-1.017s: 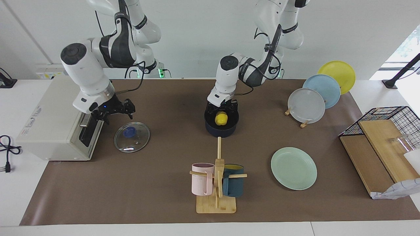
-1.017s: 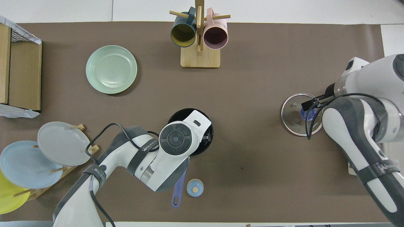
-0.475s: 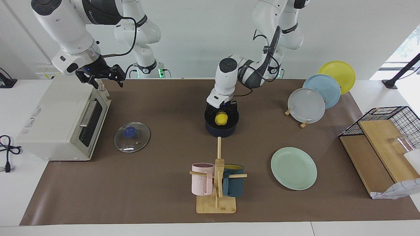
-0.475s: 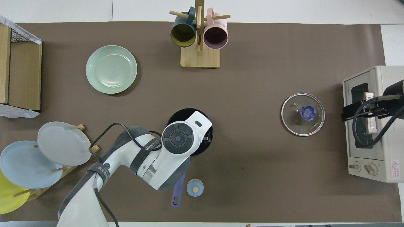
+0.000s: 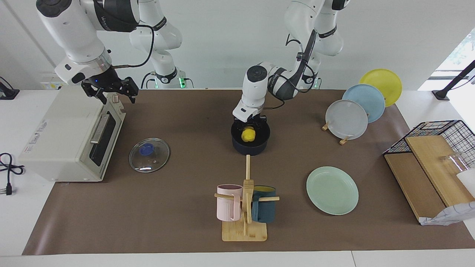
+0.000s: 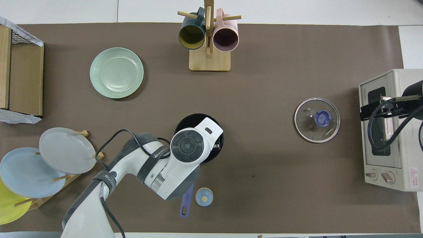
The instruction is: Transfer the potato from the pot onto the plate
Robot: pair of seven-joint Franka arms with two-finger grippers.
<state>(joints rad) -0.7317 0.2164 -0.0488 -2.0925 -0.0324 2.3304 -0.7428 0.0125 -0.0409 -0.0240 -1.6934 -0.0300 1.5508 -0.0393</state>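
The left gripper grabs the potato by its rounded body next, to move it from the pot to the mint-green plate point(image 6: 116, 72).
The yellow potato point(image 5: 248, 135) lies inside the dark navy pot point(image 5: 251, 147) in the middle of the table. The pot's blue handle point(image 6: 186, 201) points toward the robots. My left gripper point(image 5: 250, 125) reaches down into the pot, open, with a finger on either side of the potato. In the overhead view the left wrist hides the potato and only part of the pot's rim point(image 6: 187, 119) shows. The mint-green plate point(image 5: 332, 190) point(image 6: 116, 72) lies empty, farther from the robots, toward the left arm's end. My right gripper point(image 5: 111, 94) hangs open over the toaster oven point(image 5: 63, 137).
A glass lid point(image 5: 149, 155) lies beside the toaster oven. A mug rack point(image 5: 245, 207) with a pink and a teal mug stands farther out than the pot. A rack of grey, blue and yellow plates point(image 5: 347, 118) and a wire basket point(image 5: 441, 129) stand at the left arm's end. A small light-blue dish point(image 6: 204, 197) lies by the pot handle.
My right gripper rose from beside the glass lid to over the toaster oven and has since held there. My left gripper sank a little lower around the potato.
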